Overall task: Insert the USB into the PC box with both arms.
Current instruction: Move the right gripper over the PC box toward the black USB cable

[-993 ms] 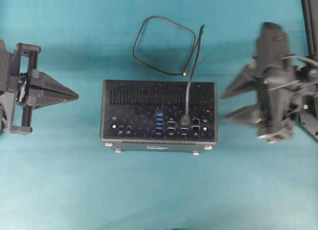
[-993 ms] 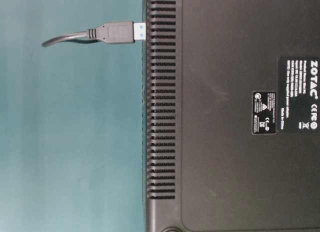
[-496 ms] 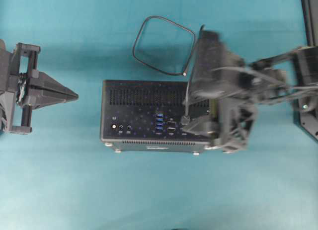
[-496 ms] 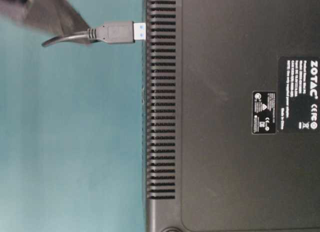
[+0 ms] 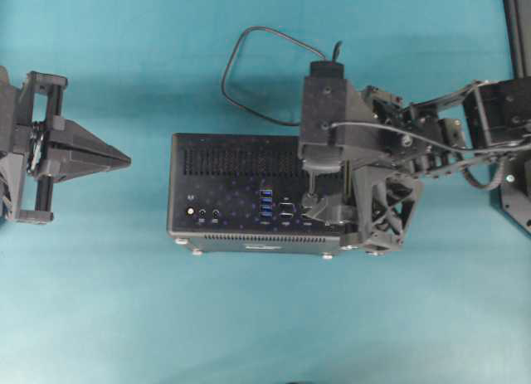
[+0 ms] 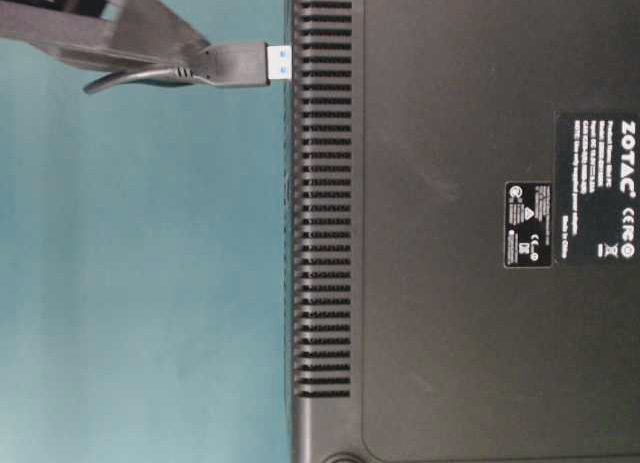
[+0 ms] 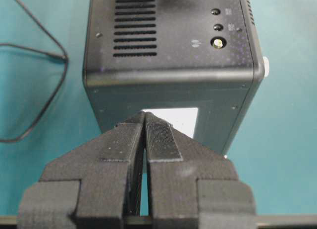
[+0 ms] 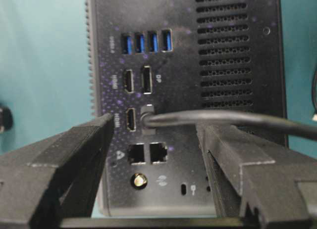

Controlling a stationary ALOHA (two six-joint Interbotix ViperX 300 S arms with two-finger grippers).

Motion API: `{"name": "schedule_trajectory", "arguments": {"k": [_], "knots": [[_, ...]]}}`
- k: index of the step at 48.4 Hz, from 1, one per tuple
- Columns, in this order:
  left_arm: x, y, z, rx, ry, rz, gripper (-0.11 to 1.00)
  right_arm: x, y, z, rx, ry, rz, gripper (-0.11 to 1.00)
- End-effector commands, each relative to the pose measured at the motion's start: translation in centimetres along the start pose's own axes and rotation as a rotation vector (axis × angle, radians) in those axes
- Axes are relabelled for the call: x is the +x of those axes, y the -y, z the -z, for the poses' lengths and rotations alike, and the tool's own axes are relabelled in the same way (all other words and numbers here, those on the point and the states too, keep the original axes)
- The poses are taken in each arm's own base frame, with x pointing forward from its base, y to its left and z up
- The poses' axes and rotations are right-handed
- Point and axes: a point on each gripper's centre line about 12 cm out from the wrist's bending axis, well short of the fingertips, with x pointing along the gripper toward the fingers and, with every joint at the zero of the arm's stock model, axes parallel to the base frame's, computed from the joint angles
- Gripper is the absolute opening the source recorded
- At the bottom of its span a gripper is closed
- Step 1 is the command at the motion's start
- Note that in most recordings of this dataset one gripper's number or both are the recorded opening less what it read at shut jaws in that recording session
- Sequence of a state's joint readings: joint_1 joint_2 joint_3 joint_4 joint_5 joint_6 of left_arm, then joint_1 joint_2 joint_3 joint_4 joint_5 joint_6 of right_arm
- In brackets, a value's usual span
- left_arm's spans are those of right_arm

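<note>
My right gripper should next take hold of the plug by its black housing. Then it can put the USB into a blue port (image 5: 266, 194) of the PC box.
The black PC box (image 5: 241, 164) lies mid-table with its port face up. The USB plug (image 5: 309, 200) stands in that face and its cable (image 5: 249, 44) loops behind the box. In the table-level view the plug (image 6: 240, 65) shows a silver-white metal end with two blue spots at the box's edge (image 6: 450, 283). My right gripper (image 5: 319, 187) is open over the box's right part. In the right wrist view its fingers (image 8: 74, 150) stand either side of the plug (image 8: 147, 113) and cable (image 8: 233, 119). My left gripper (image 5: 124, 160) is shut and empty, left of the box (image 7: 173, 56).
The teal table (image 5: 265, 318) carries only the box and the cable. The cable's loose metal tip lies behind the box (image 7: 63, 57). Blue ports (image 8: 146, 42) sit beside the plug. The right arm's base (image 5: 514, 185) stands at the right edge.
My right arm has swung in from the table's right edge over the box, and its open fingers now stand about the plug. The left arm, box and plug have not moved.
</note>
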State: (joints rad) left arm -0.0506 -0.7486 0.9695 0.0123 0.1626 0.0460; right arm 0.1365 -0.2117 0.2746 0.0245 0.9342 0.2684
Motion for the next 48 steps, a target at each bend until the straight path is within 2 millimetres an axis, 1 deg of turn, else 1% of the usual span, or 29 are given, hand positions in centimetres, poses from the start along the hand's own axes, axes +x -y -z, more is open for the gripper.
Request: {"name": "schedule_trajectory", "arguments": {"k": [1,13,21,38,48], "knots": [[-0.18,-0.07,-1.16,0.001,0.032,-0.002,0.01,-0.81,-0.14,-0.87,0.012,0.035,-0.007,0.72],[-0.22,-0.07,-1.18,-0.002,0.034,-0.002,0.01,-0.20,-0.08,-0.77,0.011,0.019,-0.001,0.71],[-0.22,-0.07,-1.18,0.000,0.034,-0.002,0.00,-0.24,-0.10,-0.83,0.010,0.022,-0.002,0.65],[-0.22,-0.07,-1.18,0.000,0.034,-0.002,0.01,-0.09,-0.22,-0.65,0.001,0.018,-0.003,0.40],[-0.25,-0.08,-1.23,-0.002,0.037,-0.003,0.00,0.07,-0.21,-0.43,0.000,0.009,-0.002,0.22]]}}
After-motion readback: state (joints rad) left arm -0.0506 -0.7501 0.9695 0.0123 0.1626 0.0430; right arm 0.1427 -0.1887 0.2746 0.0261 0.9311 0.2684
